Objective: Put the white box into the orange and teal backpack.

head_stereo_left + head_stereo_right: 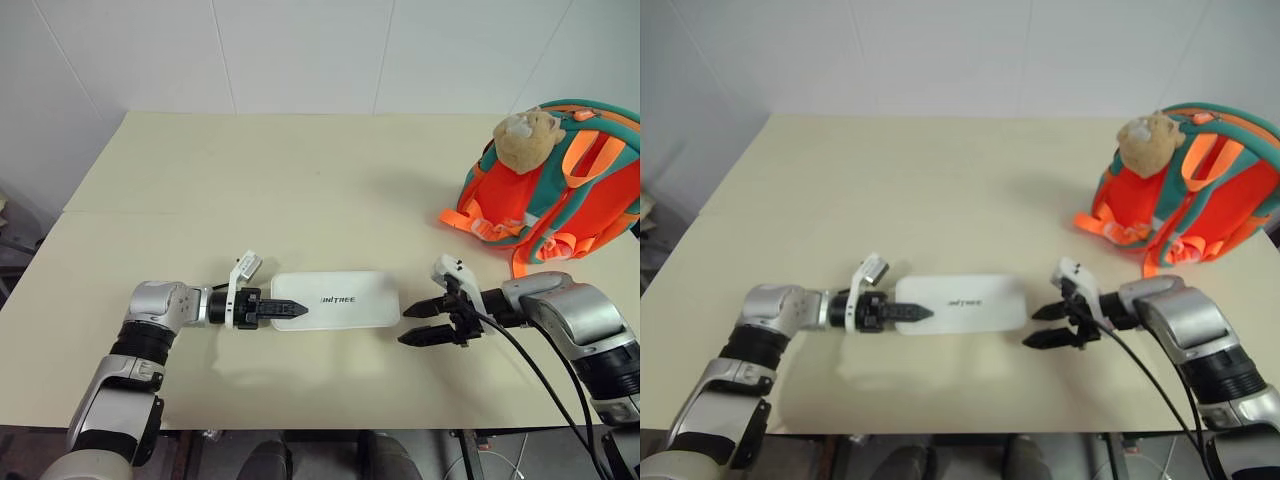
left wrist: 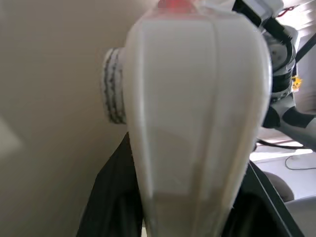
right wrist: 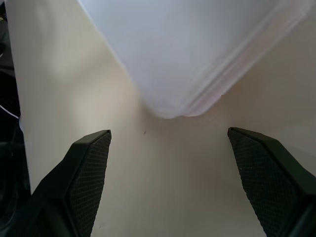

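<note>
The backpack needs to stay steady for the white box [image 1: 345,298] to go in, so my right gripper should next hold the backpack by its lower front teal band [image 1: 550,215].
The white box [image 1: 345,298] is held up level above the table's front half, its dark lettering facing up. My left gripper [image 1: 290,310] is shut on the box's left end; in the left wrist view the box [image 2: 192,98] sits between the two black fingers. My right gripper [image 1: 412,325] stands open just off the box's right end, not touching it. In the right wrist view a corner of the box [image 3: 197,44] shows beyond the spread fingers [image 3: 89,168]. The orange and teal backpack [image 1: 560,190] stands at the table's right, with a tan plush toy [image 1: 525,137] on top.
The cream table [image 1: 300,180] stretches back to a white wall. Orange straps [image 1: 480,222] trail from the backpack toward the middle. A black cable [image 1: 540,370] runs along my right arm over the table's front edge.
</note>
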Available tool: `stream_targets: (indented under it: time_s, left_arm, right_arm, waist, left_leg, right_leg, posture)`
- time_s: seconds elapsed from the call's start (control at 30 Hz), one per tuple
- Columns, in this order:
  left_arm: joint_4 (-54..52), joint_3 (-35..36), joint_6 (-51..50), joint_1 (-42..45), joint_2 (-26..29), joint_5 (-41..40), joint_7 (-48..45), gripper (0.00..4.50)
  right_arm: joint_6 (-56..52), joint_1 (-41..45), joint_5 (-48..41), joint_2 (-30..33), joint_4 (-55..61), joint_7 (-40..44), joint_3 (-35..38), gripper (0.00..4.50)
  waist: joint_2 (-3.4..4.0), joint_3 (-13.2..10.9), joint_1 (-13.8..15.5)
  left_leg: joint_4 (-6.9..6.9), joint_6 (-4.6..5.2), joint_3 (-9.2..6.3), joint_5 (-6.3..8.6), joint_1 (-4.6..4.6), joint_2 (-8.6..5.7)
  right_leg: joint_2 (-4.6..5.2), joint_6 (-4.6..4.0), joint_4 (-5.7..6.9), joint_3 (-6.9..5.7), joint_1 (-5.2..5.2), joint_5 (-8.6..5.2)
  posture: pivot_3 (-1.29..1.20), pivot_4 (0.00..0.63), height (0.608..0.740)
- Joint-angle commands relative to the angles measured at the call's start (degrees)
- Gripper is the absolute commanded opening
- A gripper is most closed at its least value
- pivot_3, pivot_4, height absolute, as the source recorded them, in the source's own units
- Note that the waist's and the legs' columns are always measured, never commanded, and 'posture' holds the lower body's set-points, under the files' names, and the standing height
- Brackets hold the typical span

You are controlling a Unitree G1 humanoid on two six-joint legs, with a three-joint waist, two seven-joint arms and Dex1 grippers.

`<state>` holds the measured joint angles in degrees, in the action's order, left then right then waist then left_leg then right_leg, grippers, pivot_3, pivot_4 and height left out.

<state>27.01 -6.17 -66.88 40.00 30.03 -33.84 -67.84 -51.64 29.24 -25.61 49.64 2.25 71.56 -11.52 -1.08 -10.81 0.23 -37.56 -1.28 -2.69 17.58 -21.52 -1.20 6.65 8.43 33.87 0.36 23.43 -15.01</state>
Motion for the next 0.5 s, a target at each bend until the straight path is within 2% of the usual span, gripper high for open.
stream_targets:
  time_s: [0.03, 0.27, 0.4, 0.5]
  left_arm:
    - [-1.9, 0.4, 0.4, -1.7, 0.2, 1.6, 3.4, 1.35]
    - [-12.8, 1.6, 4.6, -6.7, 4.4, 0.4, 0.9, 1.35]
    - [-18.3, 8.2, 11.4, -9.1, 4.9, -1.8, 1.3, 1.35]
    - [-25.0, 10.4, 17.6, -12.1, 6.0, -2.1, -0.4, 1.35]
  right_arm:
    - [-0.9, -2.7, -1.3, 1.9, 2.9, -0.8, 2.7, 4.50]
    - [-0.7, -9.1, -3.1, 2.1, 6.0, -7.5, 13.5, 4.50]
    - [0.0, -14.0, -6.3, -1.5, 8.8, -15.1, 26.5, 4.50]
    - [2.6, -17.6, -7.0, -5.4, 11.4, -21.4, 35.3, 4.50]
  waist:
    - [0.00, 0.0, -0.1]
    - [0.00, 0.0, -0.1]
    - [0.00, 0.0, -0.2]
    - [0.00, 0.0, -0.1]
  left_leg:
    - [0.00, 0.00, 0.00, 0.00, 0.00, 0.00]
    - [0.05, -0.04, -0.02, -0.01, 0.03, 0.04]
    - [0.13, -0.05, 0.00, -0.01, 0.04, 0.05]
    - [0.27, -0.10, 0.01, -0.04, 0.03, 0.10]
  right_leg:
    - [0.00, 0.00, -0.02, 0.00, 0.00, 0.00]
    - [-0.01, -0.02, -0.09, 0.02, 0.05, -0.01]
    - [0.00, -0.03, -0.10, 0.09, 0.12, -0.01]
    - [-0.02, -0.09, -0.11, 0.07, 0.19, -0.04]
  posture:
    - [0.00, 0.150, 0.740]
    - [0.00, 0.150, 0.740]
    - [0.00, 0.150, 0.740]
    - [0.00, 0.150, 0.740]
